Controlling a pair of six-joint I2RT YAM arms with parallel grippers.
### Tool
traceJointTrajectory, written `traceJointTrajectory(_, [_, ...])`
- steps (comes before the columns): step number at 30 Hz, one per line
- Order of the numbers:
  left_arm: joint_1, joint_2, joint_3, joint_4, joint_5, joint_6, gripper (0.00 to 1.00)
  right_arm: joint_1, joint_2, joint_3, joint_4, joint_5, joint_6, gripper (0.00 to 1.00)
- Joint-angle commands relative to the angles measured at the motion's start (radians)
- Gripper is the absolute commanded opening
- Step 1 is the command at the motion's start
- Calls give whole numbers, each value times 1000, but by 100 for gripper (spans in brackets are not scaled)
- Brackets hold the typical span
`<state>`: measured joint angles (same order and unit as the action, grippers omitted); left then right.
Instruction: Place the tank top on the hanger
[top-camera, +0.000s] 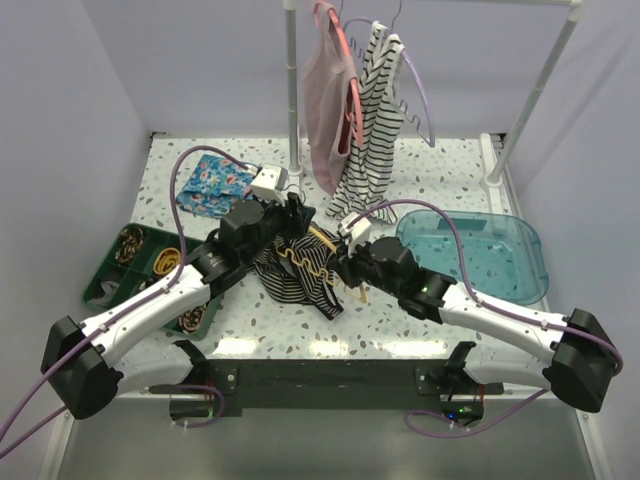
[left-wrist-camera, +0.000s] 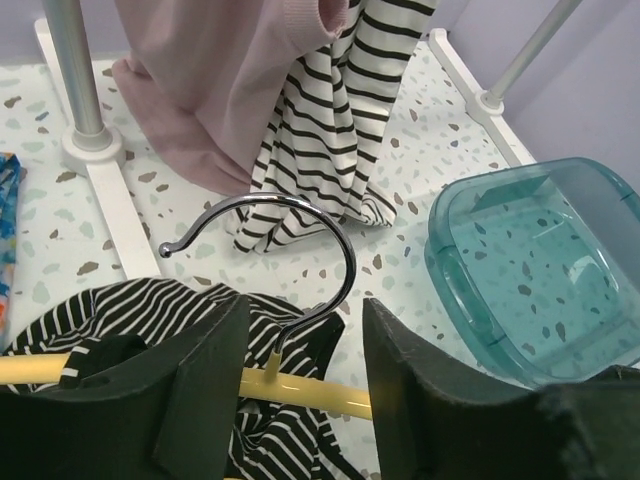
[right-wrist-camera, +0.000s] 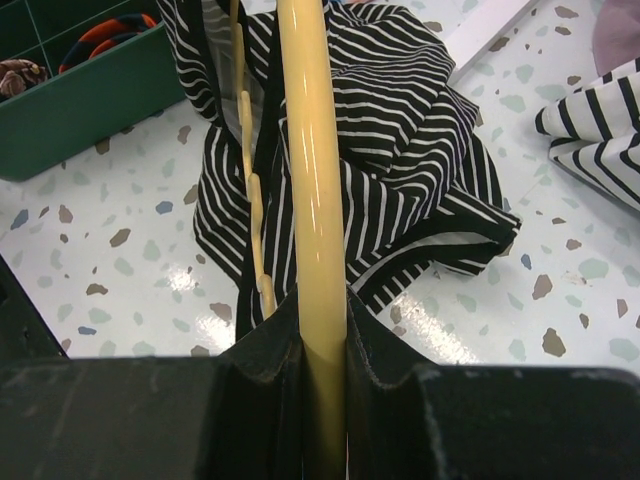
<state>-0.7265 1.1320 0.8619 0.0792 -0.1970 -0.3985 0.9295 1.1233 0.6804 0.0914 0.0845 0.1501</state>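
Note:
I should next use my left gripper to grab the yellow hanger by the base of its metal hook, so my right gripper can let go and leave the hanger's bare arm free to take the tank top's other strap.
The black tank top (top-camera: 300, 270) with thin white stripes lies bunched mid-table, partly draped over the yellow hanger (top-camera: 298, 254). My right gripper (top-camera: 347, 258) is shut on the hanger's yellow arm (right-wrist-camera: 312, 180), with the tank top (right-wrist-camera: 410, 150) just beyond its fingers and the wavy lower bar to the left. My left gripper (top-camera: 292, 215) is open. In the left wrist view it (left-wrist-camera: 300, 375) straddles the hanger's metal hook (left-wrist-camera: 345, 255) and yellow bar (left-wrist-camera: 320, 397) without touching them. Striped cloth (left-wrist-camera: 140, 305) lies under its left finger (left-wrist-camera: 190, 385).
A clothes rack post (top-camera: 292, 100) stands at the back, with a pink top (top-camera: 325, 110) and a bold-striped garment (top-camera: 375, 120) hanging from it. A teal bin (top-camera: 520, 255) lies at the right. A green organiser tray (top-camera: 105, 285) and a floral cloth (top-camera: 210, 185) are at the left.

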Motion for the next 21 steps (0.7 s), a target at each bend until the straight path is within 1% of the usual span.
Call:
traceJointTrajectory(1, [4, 18, -15, 90, -30, 29, 49, 3, 9, 57, 91, 3, 16, 0])
traceJointTrajectory(2, [1, 18, -18, 90, -38, 29, 46, 3, 10, 59, 88, 9, 19, 0])
traceJointTrajectory(3, [2, 15, -14, 85, -54, 27, 33, 3, 12, 59, 85, 23, 25, 0])
traceJointTrajectory(5, [2, 12, -9, 68, -68, 27, 21, 3, 6, 61, 74, 43, 35, 0])
traceJointTrajectory(6, [-1, 11, 0, 59, -87, 29, 10, 3, 4, 61, 71, 55, 43, 0])
traceJointTrajectory(8, [-4, 15, 6, 36, -110, 29, 1, 5, -10, 56, 67, 60, 49, 0])
traceJointTrajectory(9, [-7, 17, 15, 30, -134, 23, 0, 3, -14, 56, 61, 66, 55, 0])
traceJointTrajectory(10, [-10, 18, 20, 13, -145, 21, 0, 3, -17, 57, 51, 75, 62, 3])
traceJointTrajectory(11, [-13, 20, 23, 8, -159, 21, 0, 3, -29, 61, 32, 84, 68, 14])
traceJointTrajectory(13, [-22, 20, 35, -10, -211, 20, 0, 3, -49, 61, 12, 122, 81, 28])
traceJointTrajectory(14, [-24, 20, 40, -16, -225, 17, 0, 3, -77, 62, -20, 139, 91, 39])
traceJointTrajectory(16, [-25, 20, 48, -25, -255, 10, 0, 3, -115, 61, -51, 170, 108, 47])
traceJointTrajectory(17, [-25, 22, 54, -32, -269, 4, 0, 5, -135, 51, -80, 202, 115, 53])
traceJointTrajectory(20, [-25, 31, 75, -51, -318, -11, 0, 3, -256, 3, -130, 285, 155, 59])
traceJointTrajectory(21, [-25, 34, 87, -52, -340, -14, 0, 3, -313, -10, -139, 300, 176, 59])
